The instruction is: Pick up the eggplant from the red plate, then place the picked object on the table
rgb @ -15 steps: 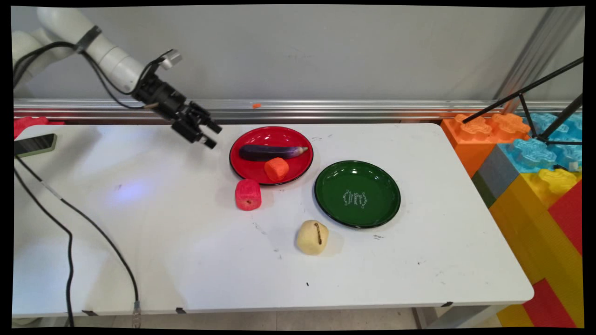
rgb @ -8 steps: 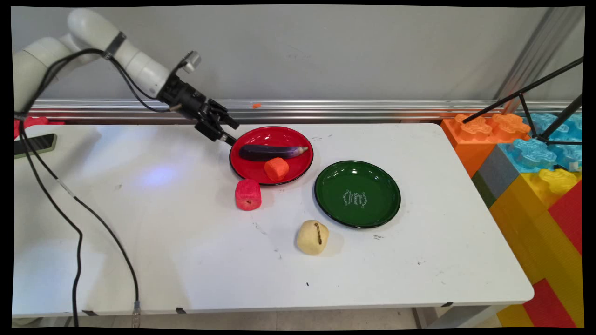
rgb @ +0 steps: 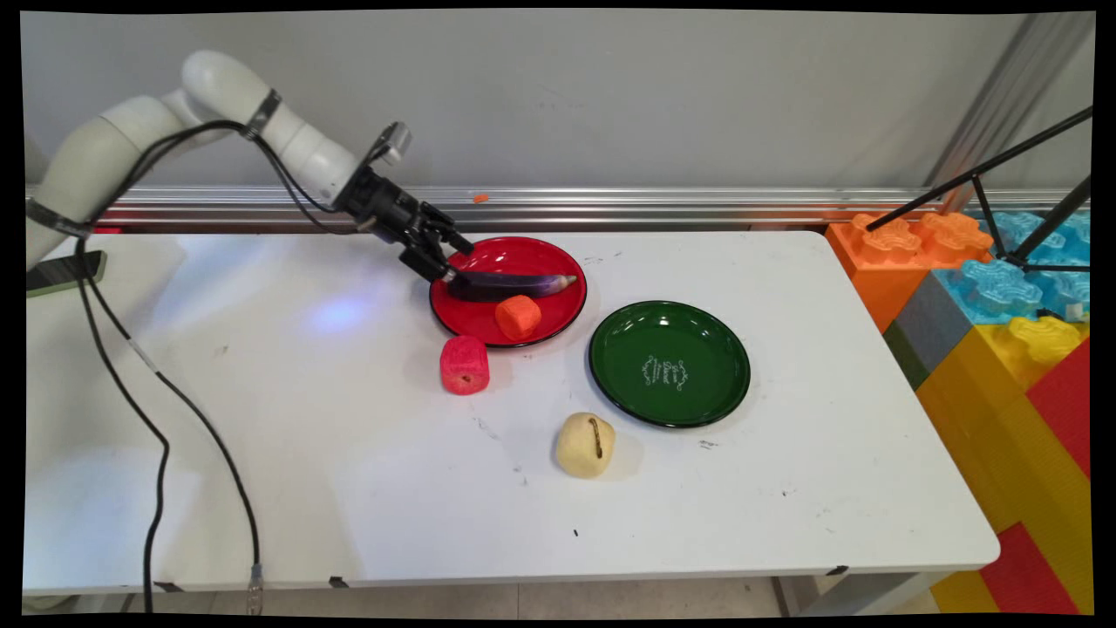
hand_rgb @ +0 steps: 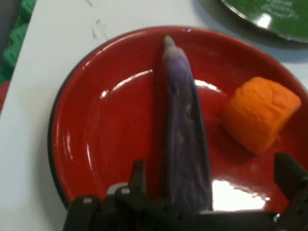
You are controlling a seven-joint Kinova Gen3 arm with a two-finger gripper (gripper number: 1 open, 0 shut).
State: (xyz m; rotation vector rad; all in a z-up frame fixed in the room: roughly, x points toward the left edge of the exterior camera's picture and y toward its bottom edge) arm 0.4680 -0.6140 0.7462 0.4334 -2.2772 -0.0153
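Observation:
The eggplant needs to be lifted off the red plate, so my gripper should next grab the eggplant by its thick end (rgb: 467,284).
A purple eggplant (rgb: 514,285) (hand_rgb: 183,125) lies across a red plate (rgb: 523,255) (hand_rgb: 106,134), with an orange chunk (rgb: 518,316) (hand_rgb: 260,113) beside it on the same plate. My gripper (rgb: 455,262) (hand_rgb: 211,175) is open at the plate's left rim. It reaches down over the eggplant's thick end. In the hand view one finger (hand_rgb: 137,174) stands left of the eggplant and the other finger (hand_rgb: 289,172) far to its right, near the orange chunk. Neither finger presses on the eggplant.
A red knobbly block (rgb: 464,365) sits on the table just in front of the red plate. A green plate (rgb: 669,331) (hand_rgb: 269,14) lies to the right and a pale yellow lump (rgb: 584,445) nearer the front. Big toy bricks (rgb: 1003,349) stand at the right; a phone (rgb: 65,270) lies far left.
The arm has swung to the right and down, bringing the open gripper from the bare table left of the red plate onto the eggplant's thick end. The objects have stayed put.

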